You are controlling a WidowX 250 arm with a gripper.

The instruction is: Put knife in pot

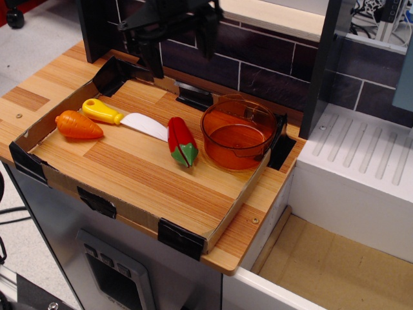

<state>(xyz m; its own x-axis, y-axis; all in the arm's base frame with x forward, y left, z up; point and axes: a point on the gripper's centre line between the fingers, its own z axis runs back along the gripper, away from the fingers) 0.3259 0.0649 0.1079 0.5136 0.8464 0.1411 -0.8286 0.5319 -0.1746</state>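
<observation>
The knife needs to go in the pot [231, 157], so I will next grab the knife with my gripper by its yellow handle [101, 112].
The knife [126, 118] has a yellow handle and a white blade. It lies flat at the left of the wooden tray [148, 184], handle to the left and blade tip pointing right. The orange translucent pot [231, 157] stands empty at the tray's right end, well apart from the knife. My black gripper [182, 53] hangs high over the tray's back edge, above and behind the knife's blade. Its fingers [155, 63] are spread wide and hold nothing. Its upper body is cut off by the top of the frame.
An orange toy carrot [77, 126] lies just in front of the knife's handle. A red-and-green toy pepper [182, 142] lies between the blade tip and the pot. Low cardboard walls ring the tray. A dark brick wall stands behind, and a white ribbed counter [361, 161] is at the right.
</observation>
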